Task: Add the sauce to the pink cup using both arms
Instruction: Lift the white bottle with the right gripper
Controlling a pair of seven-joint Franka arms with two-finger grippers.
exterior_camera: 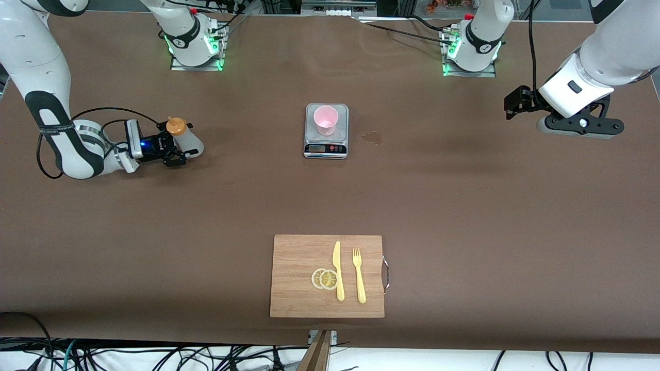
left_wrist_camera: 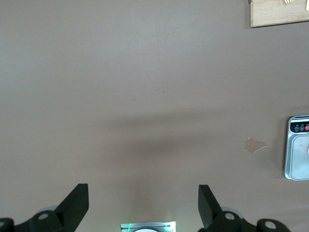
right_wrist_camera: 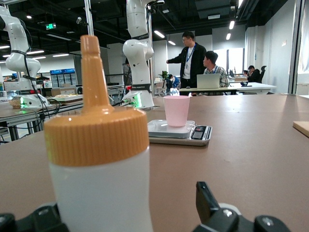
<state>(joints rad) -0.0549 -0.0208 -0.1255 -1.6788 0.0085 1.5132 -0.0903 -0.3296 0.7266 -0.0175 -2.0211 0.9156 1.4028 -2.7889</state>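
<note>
My right gripper should pour into the pink cup next, so it should grab the sauce bottle by its whitish body (right_wrist_camera: 104, 195) and keep the sauce bottle's orange nozzle (right_wrist_camera: 94, 72) free.
The sauce bottle (exterior_camera: 181, 135), whitish with an orange nozzle cap, stands upright on the table toward the right arm's end. My right gripper (exterior_camera: 184, 142) is low at the table with its fingers either side of the bottle. In the right wrist view the bottle (right_wrist_camera: 99, 159) fills the space between the jaws. One finger (right_wrist_camera: 205, 198) stands apart from it, so the gripper is open. The pink cup (exterior_camera: 326, 119) stands on the grey scale (exterior_camera: 326, 148) at mid-table, also seen in the right wrist view (right_wrist_camera: 176, 110). My left gripper (exterior_camera: 580, 128) waits, open and empty (left_wrist_camera: 142, 188), above the table at the left arm's end.
A wooden cutting board (exterior_camera: 296, 257) with a yellow knife (exterior_camera: 338, 270), a yellow fork (exterior_camera: 359, 274) and lemon slices (exterior_camera: 325, 279) lies near the front camera. A small spill mark (exterior_camera: 372, 137) sits beside the scale, toward the left arm's end.
</note>
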